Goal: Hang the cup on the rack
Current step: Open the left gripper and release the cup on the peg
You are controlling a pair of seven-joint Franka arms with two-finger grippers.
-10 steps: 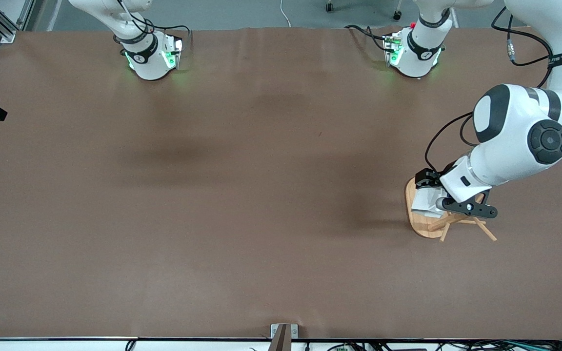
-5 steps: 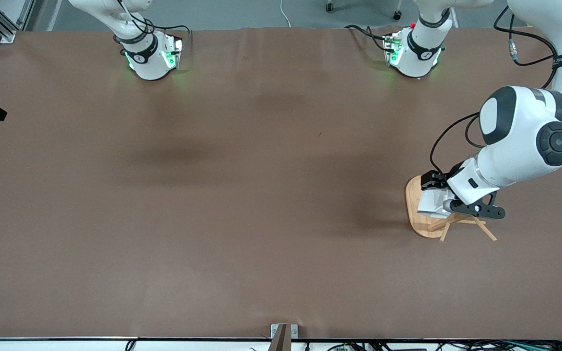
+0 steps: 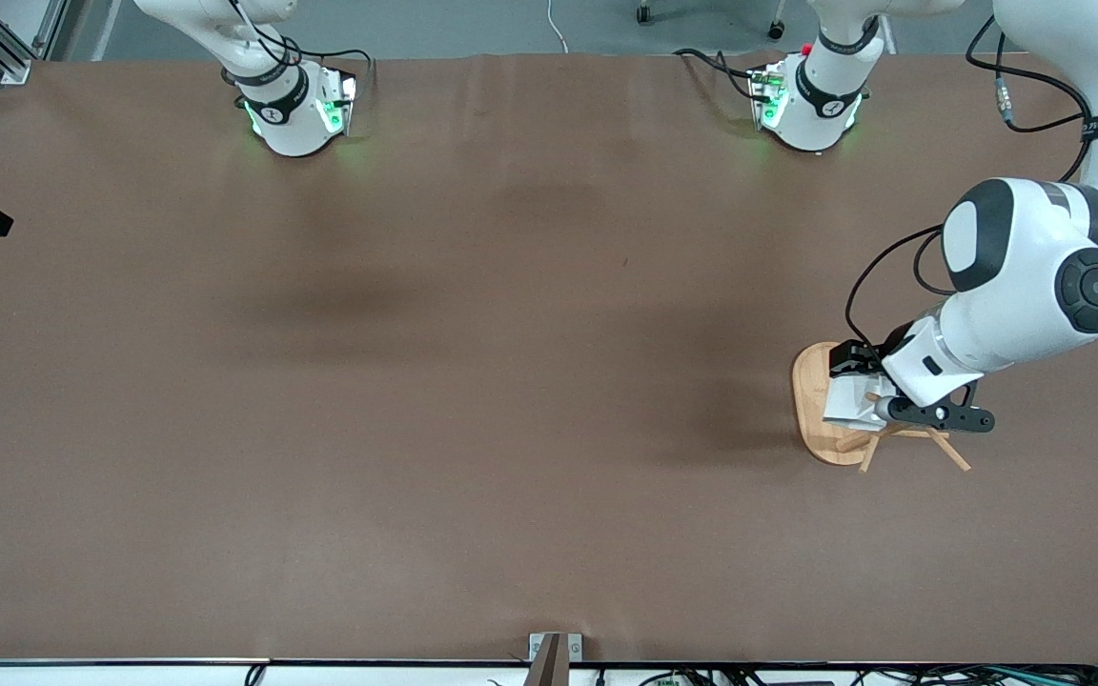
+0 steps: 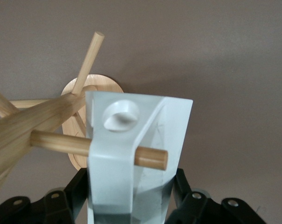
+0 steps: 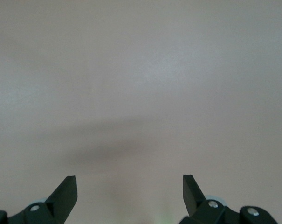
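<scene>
The cup would hang, since the peg (image 4: 57, 142) runs through its handle (image 4: 112, 165), so I should open my left gripper now and let the cup go.
The white faceted cup (image 4: 131, 140) is held in my left gripper (image 4: 130, 196), whose black fingers (image 4: 180, 184) press on both its sides. A thin peg (image 4: 150, 157) of the bamboo rack (image 4: 33, 123) passes through the cup's blocky handle, and its tip sticks out past it. In the front view the cup (image 3: 844, 400) and left gripper (image 3: 859, 391) are over the rack's oval base (image 3: 808, 410), toward the left arm's end of the table. My right gripper (image 5: 130, 186) is open and empty over bare table; that arm waits.
The rack's other pegs (image 3: 945, 448) stick out toward the front camera and the left arm's end of the table. The brown table (image 3: 473, 381) stretches bare toward the right arm's end. The arm bases (image 3: 292, 105) stand along the table's back edge.
My left gripper has moved the cup a little toward the rack's post and the left arm's end of the table. The right arm has not moved.
</scene>
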